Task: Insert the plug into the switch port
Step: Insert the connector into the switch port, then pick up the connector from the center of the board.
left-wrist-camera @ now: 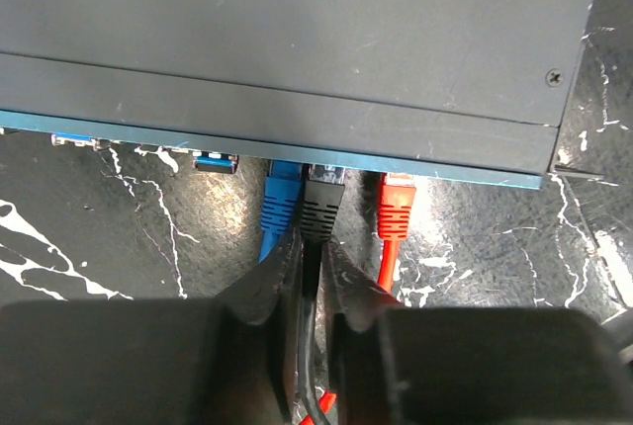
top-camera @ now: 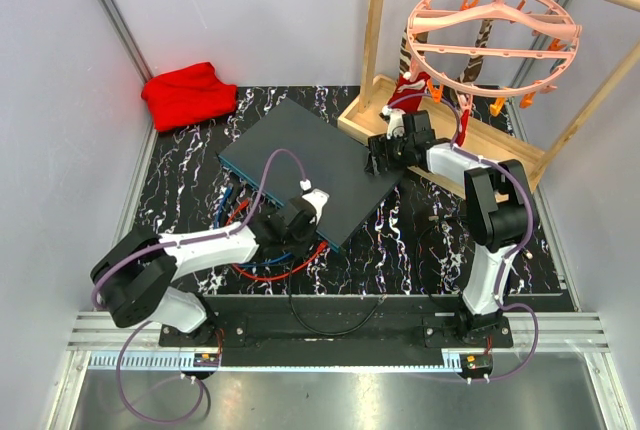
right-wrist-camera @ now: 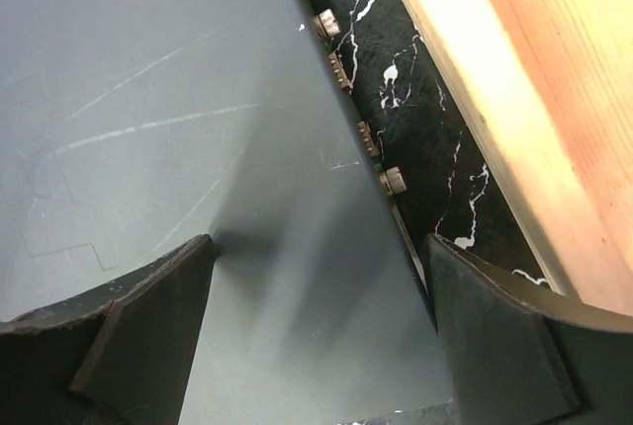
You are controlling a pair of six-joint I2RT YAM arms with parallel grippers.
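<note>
The black plug is already in the switch port and my left gripper is letting go, so my right gripper should leave the switch's far edge and next grip the black cable beside the switch (top-camera: 300,150).
The switch (top-camera: 300,150) is a flat dark grey box lying on the marbled mat, its teal front edge (left-wrist-camera: 247,145) towards my left arm. A black plug (left-wrist-camera: 322,203) sits in a port on that edge, between a blue plug (left-wrist-camera: 281,203) and a red plug (left-wrist-camera: 396,208). My left gripper (left-wrist-camera: 315,239) is right behind the black plug. Its fingers stand close on either side of the black cable, and I cannot make out whether they pinch it. My right gripper (right-wrist-camera: 316,247) is open wide over the switch's far right edge (top-camera: 385,155), one finger above the lid and the other past the edge.
A wooden rack base (top-camera: 470,135) lies just behind the right gripper, with a pink clip hanger (top-camera: 490,35) hanging above it. A red cloth (top-camera: 188,93) lies at the back left. Red, blue and black cables (top-camera: 270,270) loop on the mat under the left arm.
</note>
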